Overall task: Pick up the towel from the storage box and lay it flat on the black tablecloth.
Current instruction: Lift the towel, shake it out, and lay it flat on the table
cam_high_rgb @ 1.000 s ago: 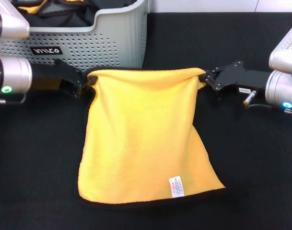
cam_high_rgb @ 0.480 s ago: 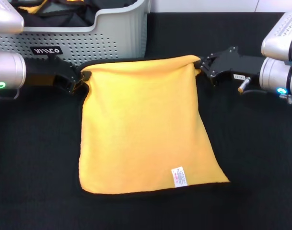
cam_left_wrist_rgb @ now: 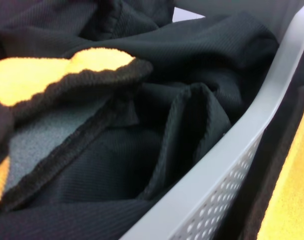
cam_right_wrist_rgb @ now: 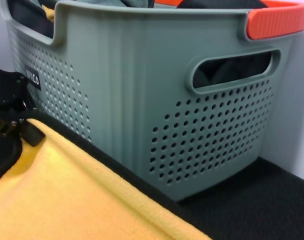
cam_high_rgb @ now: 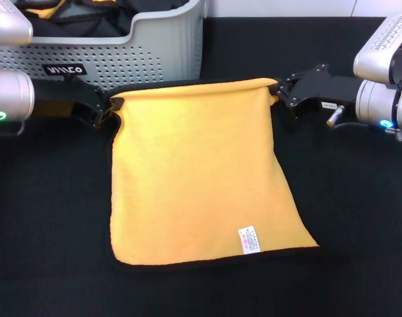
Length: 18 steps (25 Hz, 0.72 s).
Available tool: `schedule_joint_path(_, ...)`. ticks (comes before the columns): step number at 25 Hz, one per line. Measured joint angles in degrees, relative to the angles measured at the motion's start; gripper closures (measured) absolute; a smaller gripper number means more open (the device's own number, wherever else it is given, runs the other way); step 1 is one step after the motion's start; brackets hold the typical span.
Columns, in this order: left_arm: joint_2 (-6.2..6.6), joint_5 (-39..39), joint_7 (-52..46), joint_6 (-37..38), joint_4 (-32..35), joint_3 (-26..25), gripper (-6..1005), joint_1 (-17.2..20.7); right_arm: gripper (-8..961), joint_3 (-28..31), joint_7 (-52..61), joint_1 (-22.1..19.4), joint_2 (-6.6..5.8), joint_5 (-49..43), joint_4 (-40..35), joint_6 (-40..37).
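My right gripper is ready to open and should do so now. The towel's far edge point(cam_high_rgb: 194, 90) stretches straight and low over the black tablecloth, so the towel would lie flat.
The yellow-orange towel point(cam_high_rgb: 201, 172) lies spread on the black tablecloth point(cam_high_rgb: 359, 218), its white tag point(cam_high_rgb: 249, 240) near the front right corner. My left gripper point(cam_high_rgb: 113, 109) is shut on the towel's far left corner. My right gripper point(cam_high_rgb: 277, 94) is shut on the far right corner. The far edge is stretched between them, just in front of the grey storage box point(cam_high_rgb: 154, 59). The right wrist view shows the towel point(cam_right_wrist_rgb: 67, 195) beside the box point(cam_right_wrist_rgb: 142, 100), with the left gripper point(cam_right_wrist_rgb: 12, 125) on its corner. The left wrist view shows a strip of towel point(cam_left_wrist_rgb: 291, 200) outside the box rim point(cam_left_wrist_rgb: 231, 150).
The box holds black fabric with yellow parts point(cam_left_wrist_rgb: 142, 150), also visible in the head view point(cam_high_rgb: 88, 16). An orange rim point(cam_right_wrist_rgb: 276, 20) shows on the box. Black tablecloth surrounds the towel on the left, right and front.
Both grippers have carried the towel's far edge away from me toward the box and lower. The towel now lies wider and flatter, and its near edge has settled on the cloth.
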Motion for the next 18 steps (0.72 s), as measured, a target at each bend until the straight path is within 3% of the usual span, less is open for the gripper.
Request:
schedule_joint_path(16,-0.06,0.0,-1.2,0.4,-0.3,-0.1,965,0.1,892,-0.3,1.5,0.1,-0.07,-0.1,0.0,0.0)
schedule_joint_path(18,-0.07,0.0,-2.1,0.4,-0.3,-0.3,917,0.5,889,-0.5,2.5,0.1,-0.15,-0.1,-0.1,0.4)
